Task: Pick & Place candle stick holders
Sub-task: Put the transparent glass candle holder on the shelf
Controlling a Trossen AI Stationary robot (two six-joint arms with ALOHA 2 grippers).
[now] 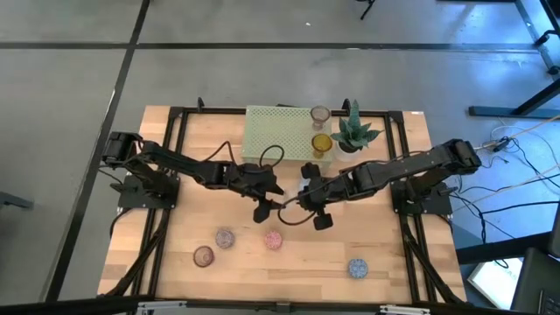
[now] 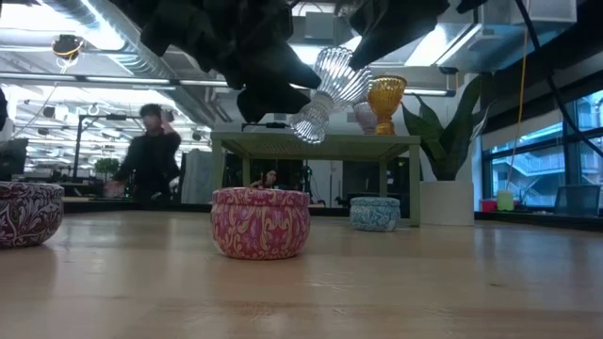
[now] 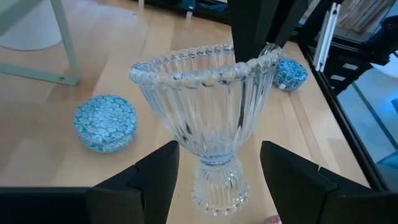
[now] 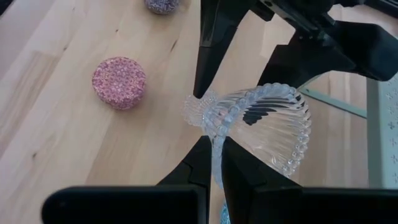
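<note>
I should next grip the clear candle stick holder [image 3: 205,118] with my left gripper by its stem [image 3: 217,159], and then I can place it on the pale green stand.
A clear ribbed glass candle stick holder [image 3: 205,118] hangs in the air over the table's middle [image 2: 330,89], tilted. My right gripper [image 4: 216,152] is shut on it. My left gripper [image 3: 221,155] is open; its fingers stand on either side of the stem just above the foot, with a gap on each side. An amber holder [image 1: 322,144] and a mauve one [image 1: 320,115] stand on the pale green stand [image 1: 276,131]. Patterned round holders sit on the table: pink [image 1: 274,239], two blue [image 1: 357,268], two mauve [image 1: 225,237]. My right gripper pinches the beaded rim of the bowl [image 3: 252,61] between its two fingers, the glass wall passing between them [image 4: 217,134]. The fingers slant down from the table's right side. The holder is lifted clear and tilted, its foot [image 4: 198,109] pointing toward my left gripper.
A spiky potted plant [image 1: 354,133] stands beside the stand at the far right. The pink holder [image 2: 260,222] lies below and nearer than the two grippers. Bare wood lies between the holders along the near edge.
</note>
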